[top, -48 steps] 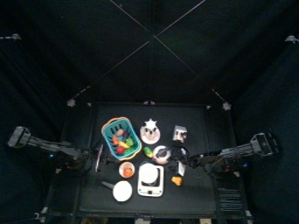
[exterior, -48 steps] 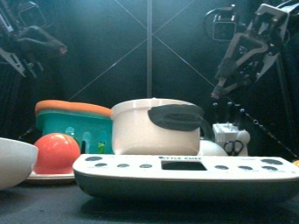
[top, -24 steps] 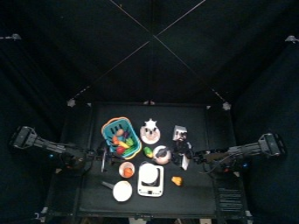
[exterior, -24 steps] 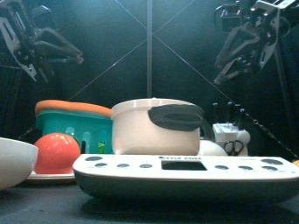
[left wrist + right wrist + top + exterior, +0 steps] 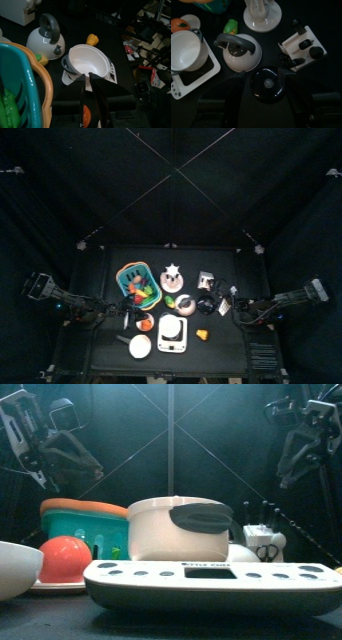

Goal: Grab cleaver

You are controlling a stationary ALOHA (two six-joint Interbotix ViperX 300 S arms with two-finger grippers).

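Observation:
The robot's right gripper will next pull the cleaver out of the white holder, and it will grab the cleaver by its black handle to do so.
I cannot pick out the cleaver's grey blade in any view. Black handles stand in a white holder, right of the kettle, and the holder shows again behind the pot. My left gripper hangs high over the table's left side, closed and holding nothing. In its wrist view the left gripper points down toward a white pot. My right gripper hangs high on the right, wide open and empty. Seen between the right gripper's jaws, a black round disc lies below.
On the table stand a teal and orange basket, a white-and-pink plate, a white cooktop, a white pan and a toy orange. Black curtains close in all sides.
The left gripper's jaws are closed and its arm has come lower and nearer. The right arm has swung out to the right, its jaws staying wide.

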